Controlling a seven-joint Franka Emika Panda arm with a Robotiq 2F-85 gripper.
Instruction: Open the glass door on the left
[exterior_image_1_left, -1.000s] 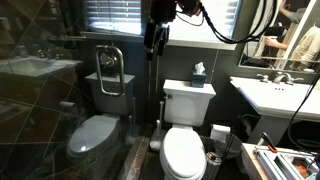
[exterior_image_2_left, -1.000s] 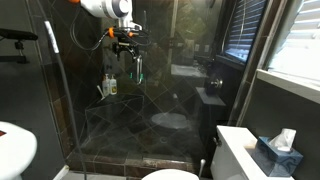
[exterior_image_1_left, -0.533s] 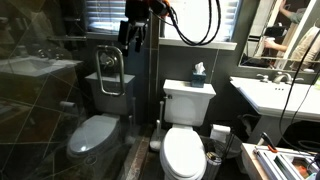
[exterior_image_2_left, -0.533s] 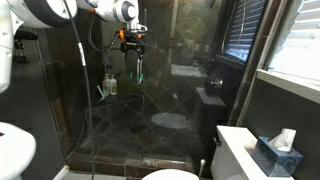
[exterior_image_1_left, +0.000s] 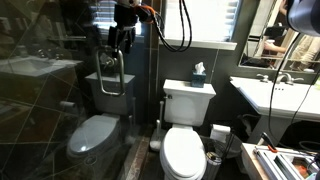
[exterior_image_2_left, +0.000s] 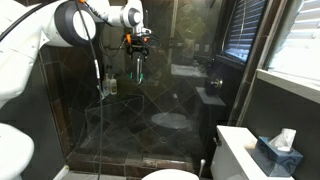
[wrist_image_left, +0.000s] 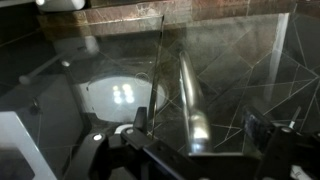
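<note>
The handle's top sits between my open fingers, which reach past the handle's end, so it is time to close on the top of the handle (exterior_image_1_left: 121, 55) (wrist_image_left: 198, 130).
The glass door (exterior_image_1_left: 45, 110) is a tall clear reflective panel at the left; it also shows in an exterior view (exterior_image_2_left: 170, 110). Its chrome loop handle (exterior_image_1_left: 110, 72) sits near the panel's edge. My gripper (exterior_image_1_left: 122, 40) hangs just above the handle's top and points down; it also shows in an exterior view (exterior_image_2_left: 137, 46). In the wrist view the handle's bar (wrist_image_left: 192, 100) runs between the two dark fingers of my gripper (wrist_image_left: 200, 135), which is open and not closed on it. The door's thin edge (wrist_image_left: 160, 70) stands just left of the bar.
A white toilet (exterior_image_1_left: 185, 145) with a tissue box (exterior_image_1_left: 198, 74) on its tank stands right of the door. A white sink (exterior_image_1_left: 272, 95) is at the far right. A window with blinds (exterior_image_1_left: 200, 18) is behind the arm. A bottle (exterior_image_2_left: 110, 86) stands inside the shower.
The arm has swung towards the glass door, carrying my gripper from above the toilet side to just over the chrome handle. The door itself looks unmoved.
</note>
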